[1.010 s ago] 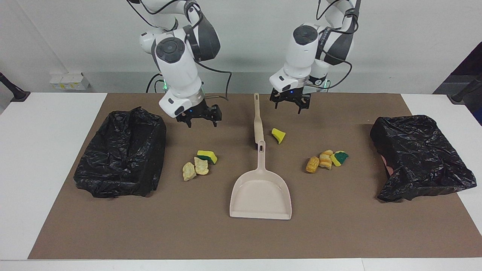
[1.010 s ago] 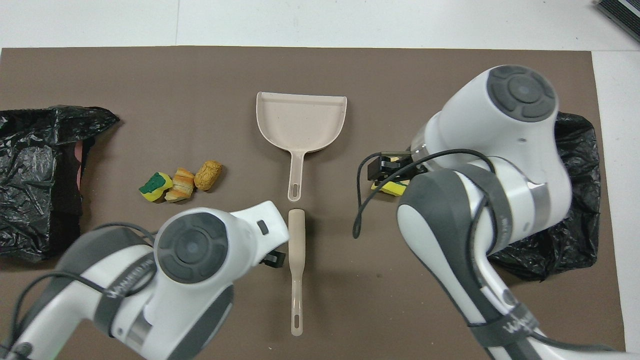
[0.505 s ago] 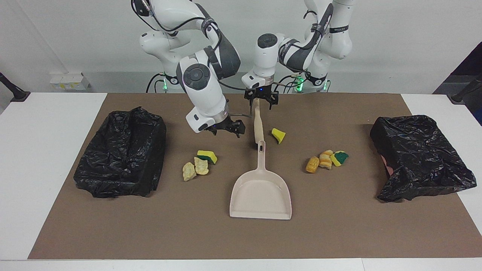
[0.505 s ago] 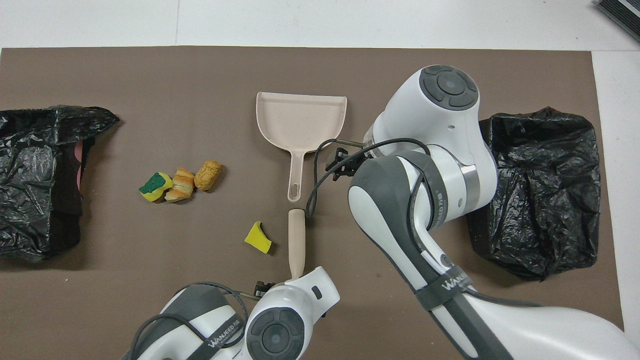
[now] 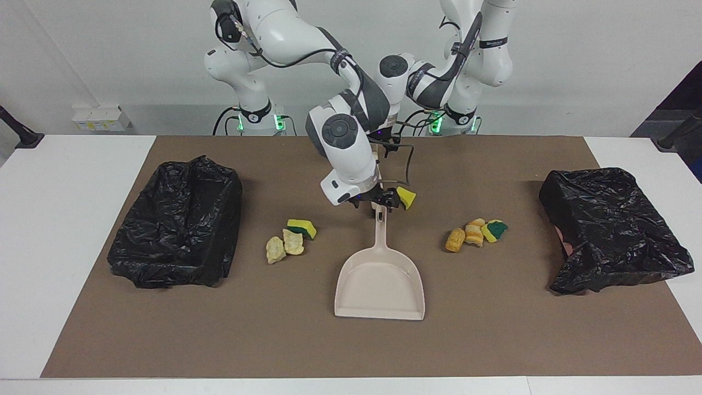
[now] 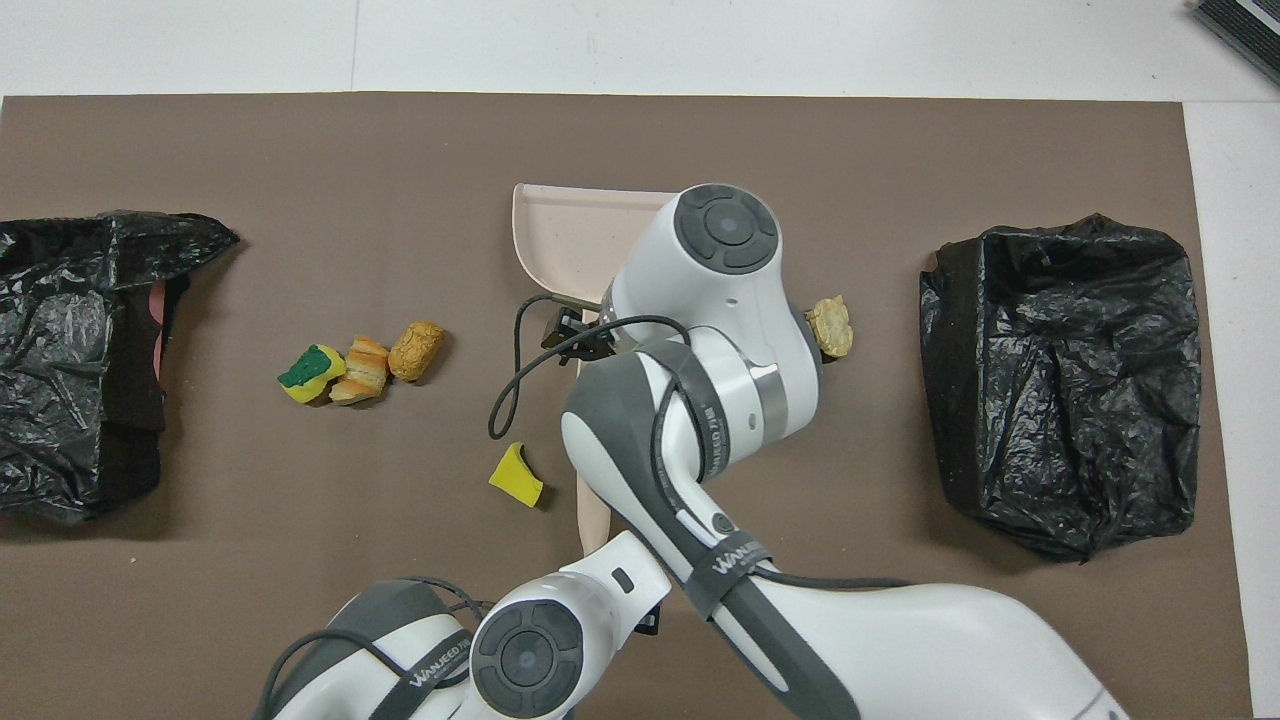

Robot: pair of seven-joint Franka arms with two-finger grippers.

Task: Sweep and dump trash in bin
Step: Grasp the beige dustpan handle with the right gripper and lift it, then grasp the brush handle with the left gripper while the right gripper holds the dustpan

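I should grab the dustpan by its narrow handle with my right gripper next, because the dustpan is far wider than my fingers open.
A beige dustpan (image 5: 379,282) lies mid-table with its handle toward the robots. My right gripper (image 5: 377,203) is open above the end of that handle; in the overhead view its wrist covers the handle. A beige brush (image 6: 592,510) lies nearer the robots, mostly hidden by the arms. My left gripper (image 5: 388,146) is over the brush's end nearest the robots, mostly hidden by the right arm. A yellow sponge scrap (image 5: 406,197) lies beside the right gripper. Trash clusters lie at each side (image 5: 290,238) (image 5: 476,232).
Two black-bagged bins stand on the brown mat, one at the right arm's end (image 5: 178,244) and one at the left arm's end (image 5: 611,230). The overhead view shows the sponge scrap (image 6: 515,475) and the left-end trash cluster (image 6: 362,365).
My right gripper has swung from near its bin across to the dustpan handle's end and lowered. My left gripper has moved over the brush's end nearest the robots.
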